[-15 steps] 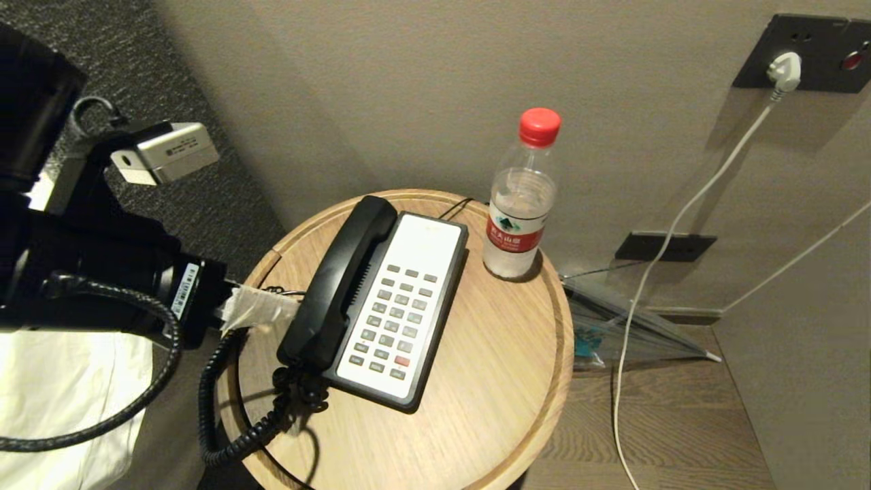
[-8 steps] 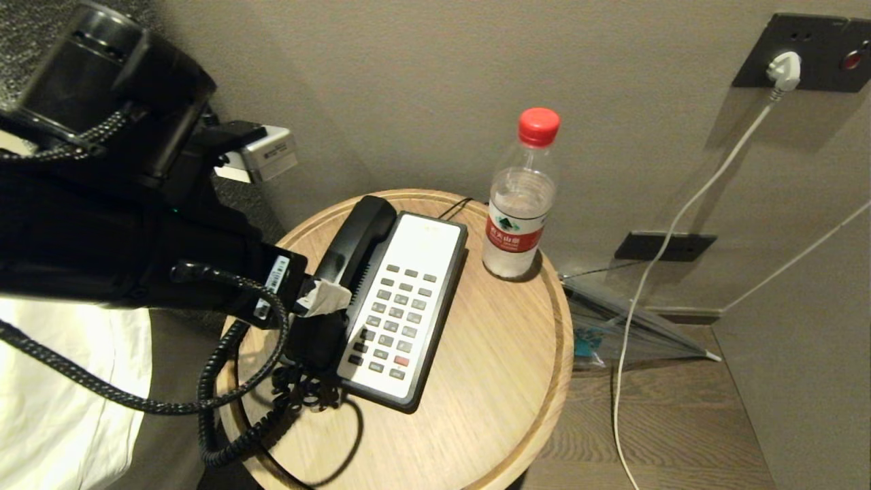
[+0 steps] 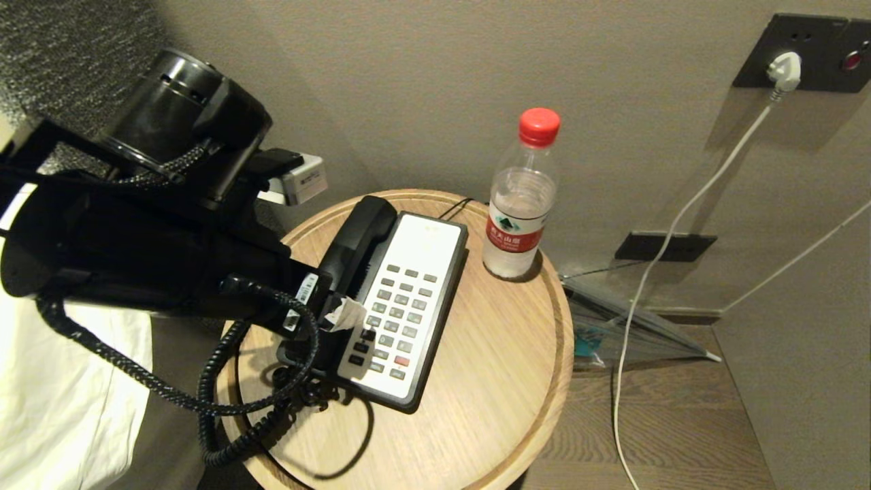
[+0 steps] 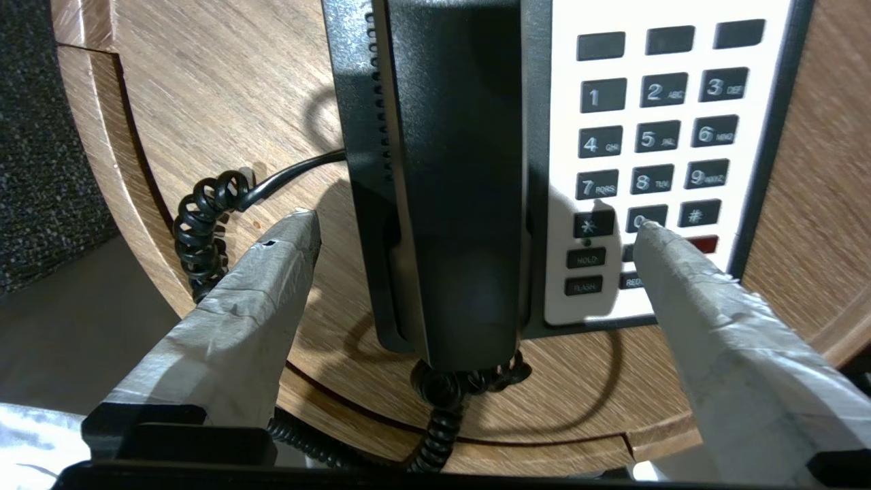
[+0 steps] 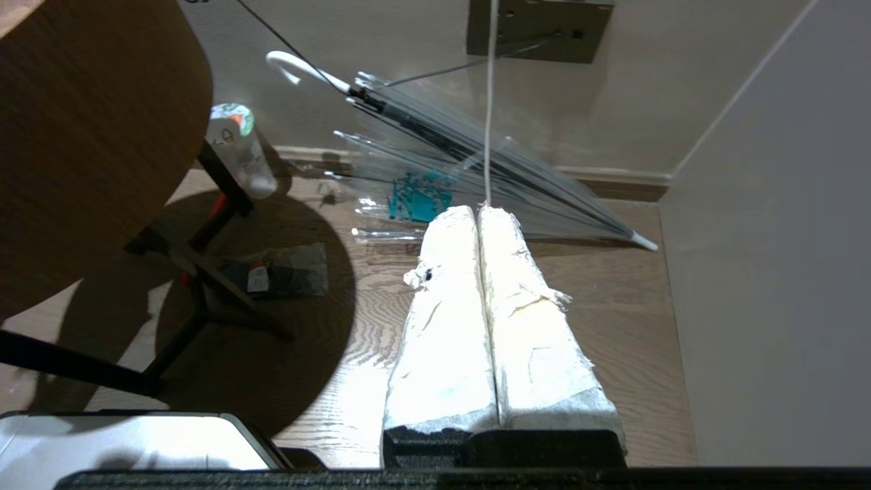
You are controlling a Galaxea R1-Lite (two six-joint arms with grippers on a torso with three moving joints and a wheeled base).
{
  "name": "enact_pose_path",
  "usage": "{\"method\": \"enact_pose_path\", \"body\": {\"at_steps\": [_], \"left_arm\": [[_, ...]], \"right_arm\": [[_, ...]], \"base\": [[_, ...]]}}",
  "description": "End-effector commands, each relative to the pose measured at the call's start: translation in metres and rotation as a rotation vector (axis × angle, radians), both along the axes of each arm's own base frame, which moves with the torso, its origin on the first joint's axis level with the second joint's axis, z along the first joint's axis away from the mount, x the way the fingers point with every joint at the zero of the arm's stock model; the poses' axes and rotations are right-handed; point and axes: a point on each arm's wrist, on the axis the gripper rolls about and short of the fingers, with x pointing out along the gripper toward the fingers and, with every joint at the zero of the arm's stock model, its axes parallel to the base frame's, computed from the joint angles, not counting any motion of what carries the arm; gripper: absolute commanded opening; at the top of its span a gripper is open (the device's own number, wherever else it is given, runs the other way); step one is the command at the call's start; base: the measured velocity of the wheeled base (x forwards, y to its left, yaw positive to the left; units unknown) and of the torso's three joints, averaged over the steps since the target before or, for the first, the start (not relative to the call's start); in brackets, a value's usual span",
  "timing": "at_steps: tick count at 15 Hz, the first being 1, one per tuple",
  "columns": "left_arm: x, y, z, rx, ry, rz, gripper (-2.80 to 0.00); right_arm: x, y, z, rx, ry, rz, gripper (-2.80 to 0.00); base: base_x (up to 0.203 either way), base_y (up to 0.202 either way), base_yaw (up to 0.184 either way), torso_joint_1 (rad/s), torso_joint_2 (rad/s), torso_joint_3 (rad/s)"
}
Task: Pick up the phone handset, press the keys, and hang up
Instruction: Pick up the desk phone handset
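My left gripper needs to go about 4 cm along the black handset, toward its middle, before it closes on the handset, because its fingers are still near the cord end.
The black phone handset (image 3: 358,230) lies in its cradle on the left side of the phone base (image 3: 416,241), whose white panel carries the grey keys (image 3: 398,309). In the left wrist view the handset (image 4: 463,156) runs straight away from me beside the keys (image 4: 650,133). My left gripper (image 4: 476,223) hovers open over the handset's cord end, one taped finger (image 4: 272,272) over the wood and the other above the lower keys. The coiled cord (image 3: 221,415) loops off the table's near edge. My right gripper (image 5: 478,212) hangs shut and empty over the floor.
The phone stands on a round wooden table (image 3: 490,381). A red-capped water bottle (image 3: 520,204) sits just to the right of it. A folded clear umbrella (image 3: 633,327) lies on the floor to the right, with a white cable (image 3: 653,272) hanging from a wall socket. White bedding (image 3: 61,401) is at left.
My left arm has swung in from the left edge over the table to the handset's cord end. Its fingers have spread wider. The phone, the bottle and the right arm have not moved.
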Motion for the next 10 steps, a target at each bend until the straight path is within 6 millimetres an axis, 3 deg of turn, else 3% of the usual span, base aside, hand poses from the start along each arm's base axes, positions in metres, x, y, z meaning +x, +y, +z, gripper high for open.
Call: {"method": "enact_pose_path", "body": {"at_steps": [1, 6, 10], "left_arm": [[0.009, -0.007, -0.009, 0.036, 0.02, 0.018, 0.0], [0.019, -0.014, -0.013, 0.043, 0.016, 0.033, 0.0], [0.027, -0.018, -0.002, 0.028, -0.047, 0.057, 0.0]], "right_arm": [[0.0, 0.0, 0.0, -0.001, 0.002, 0.0, -2.8], [0.0, 0.0, 0.0, -0.001, 0.002, 0.0, -2.8], [0.0, 0.0, 0.0, -0.001, 0.002, 0.0, -2.8]], "base": [[0.0, 0.0, 0.0, 0.0, 0.0, 0.0], [0.0, 0.0, 0.0, 0.0, 0.0, 0.0], [0.0, 0.0, 0.0, 0.0, 0.0, 0.0]]}}
